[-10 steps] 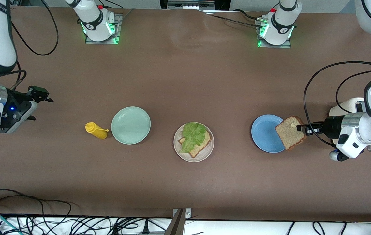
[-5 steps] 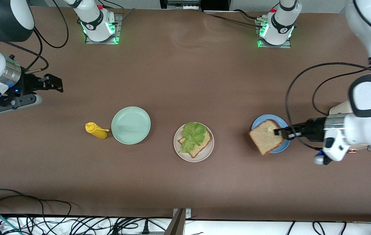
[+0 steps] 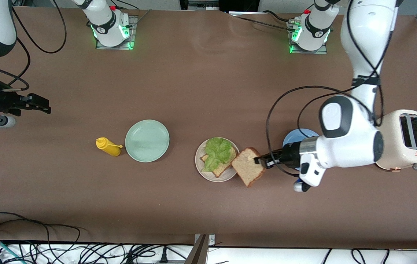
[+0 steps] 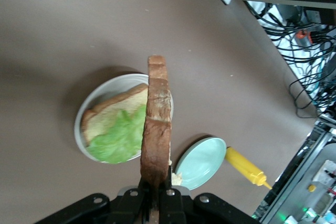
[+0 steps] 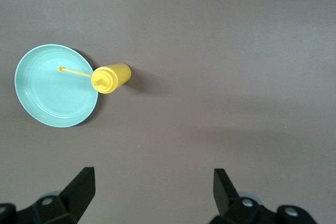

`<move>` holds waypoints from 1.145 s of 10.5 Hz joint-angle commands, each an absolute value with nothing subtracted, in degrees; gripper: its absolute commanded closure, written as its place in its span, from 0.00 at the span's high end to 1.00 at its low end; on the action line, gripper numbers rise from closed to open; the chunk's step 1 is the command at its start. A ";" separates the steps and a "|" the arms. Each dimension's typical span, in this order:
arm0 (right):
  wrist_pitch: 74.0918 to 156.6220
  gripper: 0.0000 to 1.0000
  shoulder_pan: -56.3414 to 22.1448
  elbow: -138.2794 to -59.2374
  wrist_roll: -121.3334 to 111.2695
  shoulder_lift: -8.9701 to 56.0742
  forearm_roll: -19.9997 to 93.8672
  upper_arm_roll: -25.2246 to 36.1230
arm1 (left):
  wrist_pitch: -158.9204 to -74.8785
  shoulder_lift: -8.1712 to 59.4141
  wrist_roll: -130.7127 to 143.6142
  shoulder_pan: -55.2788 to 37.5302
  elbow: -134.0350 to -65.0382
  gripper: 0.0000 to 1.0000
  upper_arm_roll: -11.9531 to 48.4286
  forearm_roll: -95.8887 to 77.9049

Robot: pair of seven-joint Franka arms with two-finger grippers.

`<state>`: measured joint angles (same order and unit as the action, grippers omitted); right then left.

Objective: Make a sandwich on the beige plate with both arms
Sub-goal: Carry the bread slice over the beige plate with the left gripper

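I need to lower the bread slice about 12 cm and move it about 9 cm across, toward the lettuce [image 3: 216, 149], with my left gripper before letting go, because it hangs short and would miss if I opened now.
The beige plate [image 3: 200, 169] [image 4: 100, 94] sits mid-table with one bread slice [image 3: 226, 165] [image 4: 110, 114] on it and a ruffled green lettuce leaf [image 3: 216, 151] [image 4: 118, 140] on top. My left gripper [image 3: 259, 160] [image 4: 156, 190] is shut on a second brown bread slice [image 3: 248, 170] [image 4: 156, 129], held in the air over the plate's rim toward the left arm's end. My right gripper [image 3: 43, 104] [image 5: 152, 184] hangs open and holds nothing, over bare table at the right arm's end.
A mint-green plate [image 3: 147, 140] [image 5: 52, 85] [image 4: 202, 162] and a yellow squeeze bottle [image 3: 108, 146] [image 5: 111, 77] [image 4: 247, 165] lie toward the right arm's end. A blue plate [image 3: 292, 139] shows partly under the left arm. A cream toaster [image 3: 406, 139] stands at the left arm's end.
My left gripper carried the bread slice from over the blue plate across to the beige plate's rim. The right arm drew back toward its end of the table, fingers still open.
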<state>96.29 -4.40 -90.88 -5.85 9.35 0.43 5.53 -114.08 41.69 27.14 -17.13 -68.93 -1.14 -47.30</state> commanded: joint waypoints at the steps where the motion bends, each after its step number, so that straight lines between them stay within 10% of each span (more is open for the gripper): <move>1: 96.68 1.00 -4.13 -91.14 -4.22 8.88 2.10 5.19 | -119.33 43.58 27.77 -21.34 -68.99 0.00 -1.93 -51.50; 10: 94.41 1.00 -3.52 -89.12 -5.36 8.70 1.23 6.50 | -123.31 48.43 27.25 -25.84 -71.89 0.00 -1.93 -50.45; 12: 94.22 1.00 -3.60 -89.12 -4.66 8.70 1.75 6.50 | -123.22 48.51 26.90 -25.75 -73.12 0.14 -2.02 -50.36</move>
<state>95.51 -3.79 -89.76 -4.98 9.16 1.00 6.51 -123.11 48.89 27.83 -25.11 -71.95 -1.17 -49.41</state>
